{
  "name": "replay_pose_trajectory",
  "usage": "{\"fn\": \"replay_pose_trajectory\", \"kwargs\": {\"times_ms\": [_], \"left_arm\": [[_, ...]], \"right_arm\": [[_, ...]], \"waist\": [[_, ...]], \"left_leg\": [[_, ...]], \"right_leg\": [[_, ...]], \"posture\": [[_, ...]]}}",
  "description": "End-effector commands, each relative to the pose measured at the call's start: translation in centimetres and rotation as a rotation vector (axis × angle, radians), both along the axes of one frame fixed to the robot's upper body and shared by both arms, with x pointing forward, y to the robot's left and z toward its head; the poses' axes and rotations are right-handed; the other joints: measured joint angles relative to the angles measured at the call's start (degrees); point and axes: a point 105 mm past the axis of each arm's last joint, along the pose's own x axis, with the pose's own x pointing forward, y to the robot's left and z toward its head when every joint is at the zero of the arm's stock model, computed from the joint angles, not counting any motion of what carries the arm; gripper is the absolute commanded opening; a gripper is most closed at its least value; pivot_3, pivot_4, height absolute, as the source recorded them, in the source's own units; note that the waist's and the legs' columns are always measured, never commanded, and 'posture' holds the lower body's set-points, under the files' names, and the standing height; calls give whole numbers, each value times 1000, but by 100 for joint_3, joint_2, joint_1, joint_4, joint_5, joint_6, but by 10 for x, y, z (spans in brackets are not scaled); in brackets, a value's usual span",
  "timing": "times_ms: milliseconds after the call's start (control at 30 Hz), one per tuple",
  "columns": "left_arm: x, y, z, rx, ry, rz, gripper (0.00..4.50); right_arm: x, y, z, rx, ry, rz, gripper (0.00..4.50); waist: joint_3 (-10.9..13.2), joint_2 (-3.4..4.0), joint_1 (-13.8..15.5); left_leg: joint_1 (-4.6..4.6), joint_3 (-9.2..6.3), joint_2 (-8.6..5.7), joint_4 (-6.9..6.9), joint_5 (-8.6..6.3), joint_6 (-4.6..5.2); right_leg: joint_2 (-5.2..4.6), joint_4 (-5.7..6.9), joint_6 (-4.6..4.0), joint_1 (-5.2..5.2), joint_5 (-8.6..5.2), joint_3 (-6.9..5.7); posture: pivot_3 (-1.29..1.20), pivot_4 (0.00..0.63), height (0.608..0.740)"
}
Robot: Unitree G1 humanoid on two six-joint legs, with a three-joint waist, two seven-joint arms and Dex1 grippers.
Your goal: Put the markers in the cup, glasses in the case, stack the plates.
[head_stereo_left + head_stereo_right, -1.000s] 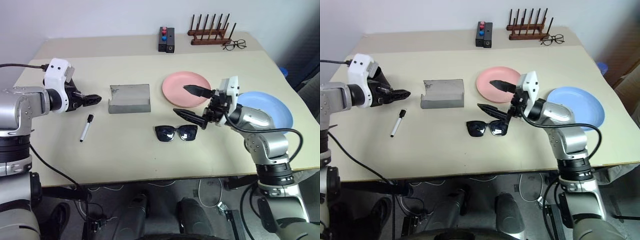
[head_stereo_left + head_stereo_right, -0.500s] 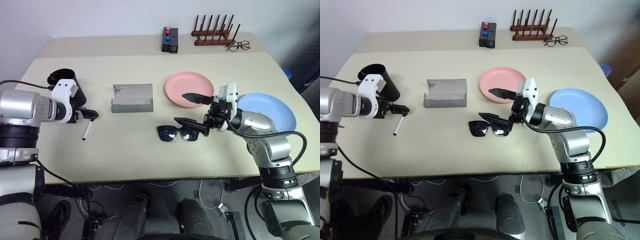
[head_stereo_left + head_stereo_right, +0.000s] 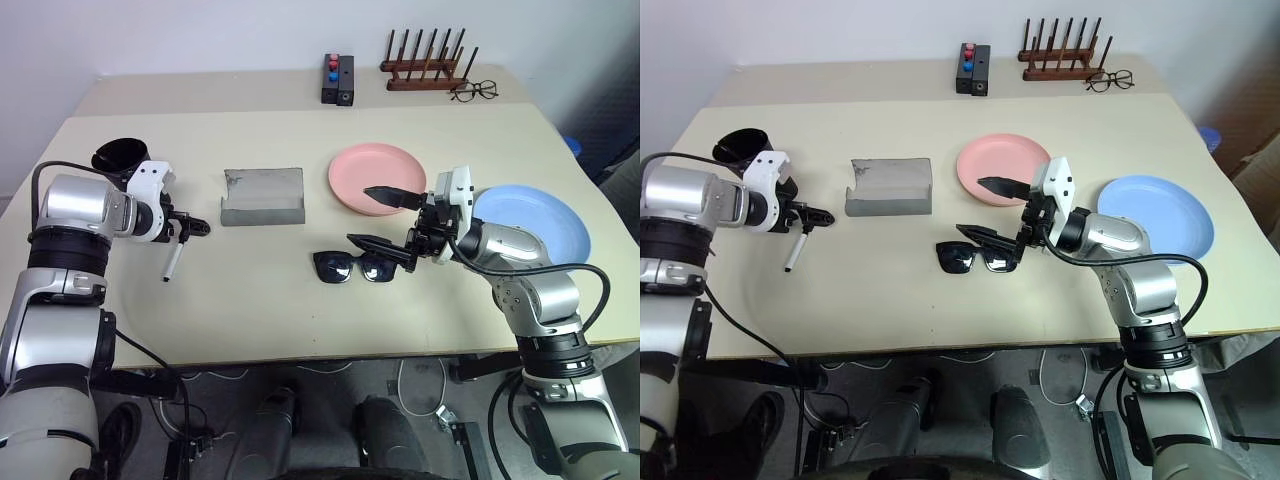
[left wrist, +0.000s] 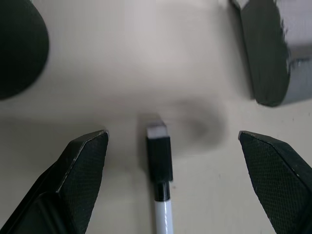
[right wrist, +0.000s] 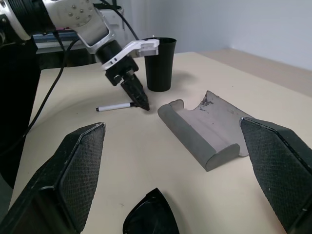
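Observation:
The gripper's fingers reach down beside the black cap, so my left gripper closes on the white marker next.
A white marker (image 3: 172, 262) with a black cap lies on the table's left side, and its cap (image 4: 159, 153) sits between the spread fingers of my left gripper (image 4: 173, 134), just above the table. The black cup (image 3: 120, 157) stands upright behind that gripper. The grey case (image 3: 262, 196) lies open in the middle. The black glasses (image 3: 353, 266) lie in front of it. My right gripper (image 3: 360, 214) hovers open over their right end, pointing left and holding nothing. The pink plate (image 3: 376, 178) and the blue plate (image 3: 540, 225) lie side by side on the right.
At the table's far edge stand a black box (image 3: 337, 80) with red and blue buttons, a wooden peg rack (image 3: 424, 70) and thin clear spectacles (image 3: 470, 92). Bare tabletop runs along the front edge.
My left gripper has come down and forward, so it now straddles the marker's cap, and the cup behind it has come into sight. The right gripper has come slightly forward, towards the black glasses.

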Motion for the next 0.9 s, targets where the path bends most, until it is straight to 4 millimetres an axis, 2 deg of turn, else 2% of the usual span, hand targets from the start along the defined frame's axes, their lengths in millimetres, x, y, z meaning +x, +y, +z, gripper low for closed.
{"fn": "replay_pose_trajectory", "kwargs": {"times_ms": [33, 133, 333, 467, 600, 700, 800, 833, 900], "left_arm": [[2, -5, 8, 3, -13, -31, 4201], [-1, -6, 3, 12, 12, -40, 3172], [-10, -7, -3, -3, 59, -53, 108], [-11, -5, 0, 3, 44, -48, 39], [-7, -14, 18, 4, -40, -100, 39], [-2, -24, 46, -5, -153, -145, 39], [6, -25, 74, 52, -311, -188, 39], [7, -29, 85, 12, -362, -208, 39], [14, -32, 118, -19, -545, -224, 39]], "right_arm": [[-5, 2, 12, 10, -68, 9, 4500], [-5, 2, 12, 4, -73, 6, 4500], [-4, 0, 12, 0, -76, -1, 4500], [-3, 0, 11, 0, -78, -1, 4500], [-1, 1, 12, 2, -82, -3, 4500], [-2, 0, 10, 0, -75, 2, 4500], [-4, -3, 14, 38, -51, 24, 4500], [-5, -3, 16, 44, -61, 28, 4500], [-7, -2, 23, 86, -70, 40, 4500]], "waist": [[0, 0, -1], [0, 0, -3], [0, 0, -2], [0, 0, -6], [0, 0, -3], [1, -1, 2], [1, -1, -2], [1, -1, -2], [1, -1, 0]], "left_leg": [[0, 0, 0, 0, 0, 0], [0, 0, 0, 0, 0, 0], [0, 0, 0, 1, 0, 0], [0, -1, 1, 0, 0, 0], [0, -1, 1, 0, 0, 0], [-1, -3, 1, 2, 0, 0], [-2, -3, 1, 2, 0, 0], [-2, -2, 2, 1, 0, 0], [-2, -2, 2, 2, 0, -1]], "right_leg": [[0, 0, 0, 0, 0, 0], [0, 0, 0, 0, 0, 0], [0, 0, 0, 1, 0, 0], [1, 0, 0, 1, 0, 0], [0, 0, 0, 1, 0, 0], [1, 0, 0, 1, 0, -1], [0, 0, 0, -1, 0, -1], [1, 0, 0, -1, 0, -1], [1, 0, 0, -1, 0, -1]], "posture": [[0, 150, 740], [0, 150, 740], [0, 150, 740], [0, 150, 740], [0, 150, 740], [0, 150, 740], [0, 150, 740], [0, 150, 740], [0, 150, 740]]}}
